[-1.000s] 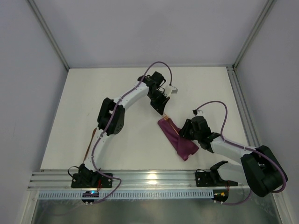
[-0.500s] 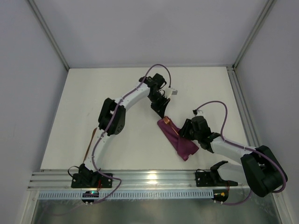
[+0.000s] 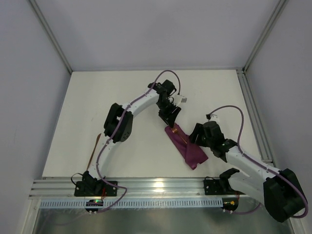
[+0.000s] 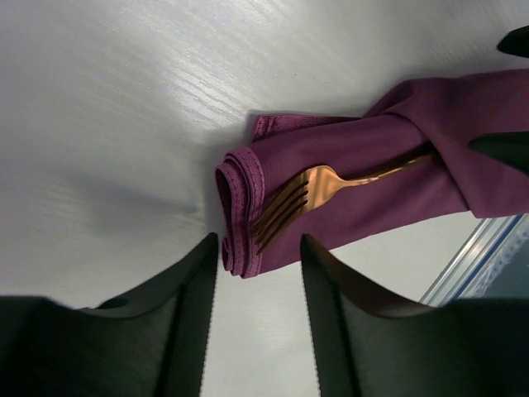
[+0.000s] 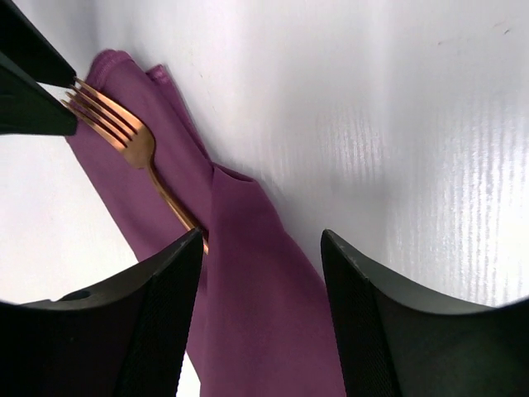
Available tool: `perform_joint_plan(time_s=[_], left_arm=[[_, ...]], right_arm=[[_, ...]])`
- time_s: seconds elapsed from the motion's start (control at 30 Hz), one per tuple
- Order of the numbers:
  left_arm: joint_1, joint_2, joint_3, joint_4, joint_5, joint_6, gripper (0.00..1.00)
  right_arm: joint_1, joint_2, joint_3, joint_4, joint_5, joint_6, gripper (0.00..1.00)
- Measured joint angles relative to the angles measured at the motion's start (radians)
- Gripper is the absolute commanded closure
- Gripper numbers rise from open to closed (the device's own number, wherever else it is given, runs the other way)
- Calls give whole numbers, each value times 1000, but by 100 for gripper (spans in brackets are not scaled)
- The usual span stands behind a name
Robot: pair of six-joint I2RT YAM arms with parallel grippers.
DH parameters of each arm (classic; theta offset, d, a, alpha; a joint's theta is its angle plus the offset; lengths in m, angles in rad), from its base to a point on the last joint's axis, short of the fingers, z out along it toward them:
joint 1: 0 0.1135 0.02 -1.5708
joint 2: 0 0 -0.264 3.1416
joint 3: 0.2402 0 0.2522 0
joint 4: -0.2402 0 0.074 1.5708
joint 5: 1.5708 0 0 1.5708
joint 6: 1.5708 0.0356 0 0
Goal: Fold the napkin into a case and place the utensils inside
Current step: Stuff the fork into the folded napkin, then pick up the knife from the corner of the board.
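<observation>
I should next grab the second slim copper utensil across its middle with my left gripper. Both its ends stay free that way, so I can hand it over to be put inside.
The plum-purple napkin lies as a narrow folded case right of the table's middle. It also shows in the left wrist view and the right wrist view. A copper fork lies on it, tines out at the far end, handle tucked under a fold; the fork also shows in the right wrist view. My left gripper is open and empty, its jaws just off the case's far end. My right gripper is open and empty over the fold.
A second slim copper utensil lies near the table's left edge, beside the left arm. A metal rail runs along the near edge. Grey walls and frame posts close in the table's sides and back.
My left gripper has moved closer to the case's far end and the fork has slid further onto the napkin and under the fold. My right arm's elbow has swung to the right.
</observation>
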Motion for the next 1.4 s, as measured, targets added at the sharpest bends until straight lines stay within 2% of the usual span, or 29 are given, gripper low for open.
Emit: perform_joint_plan(time_s=[0.13, 0.3, 0.37, 0.47, 0.6, 0.67, 0.73, 0.83, 0.93, 1.1, 1.2, 1.3, 1.4], left_arm=[[4, -9, -3, 5, -37, -10, 42], [31, -93, -18, 3, -90, -11, 42], [71, -186, -72, 13, -110, -13, 43], [208, -381, -207, 25, -165, -6, 43], [500, -634, -423, 40, -314, 63, 43], [638, -729, -550, 27, -406, 105, 39], [709, -805, -702, 17, -492, 151, 34], [697, -863, -908, -5, -558, 198, 31], [668, -864, -1051, -3, -585, 223, 31], [668, -863, -1230, 66, -652, 231, 32], [667, -851, -1283, 132, -686, 232, 35], [667, -821, -1289, 200, -710, 243, 45], [660, -799, -1278, 195, -709, 247, 65]], right_arm=[[0, -73, 42, -69, 36, -31, 33], [0, -134, 97, -108, 62, -77, 33], [0, -137, 126, -109, 62, -99, 33], [0, -138, 154, -100, 53, -122, 33], [0, -133, 170, -76, 21, -139, 33], [0, -128, 170, -70, 6, -145, 34], [0, -122, 170, -68, -10, -151, 34], [0, -119, 170, -61, -27, -155, 34], [0, -119, 170, -55, -44, -156, 34], [0, -121, 167, -55, -56, -154, 34], [0, -132, 155, -55, -58, -148, 34], [0, -148, 145, -55, -56, -143, 34], [0, -166, 140, -56, -51, -139, 34]])
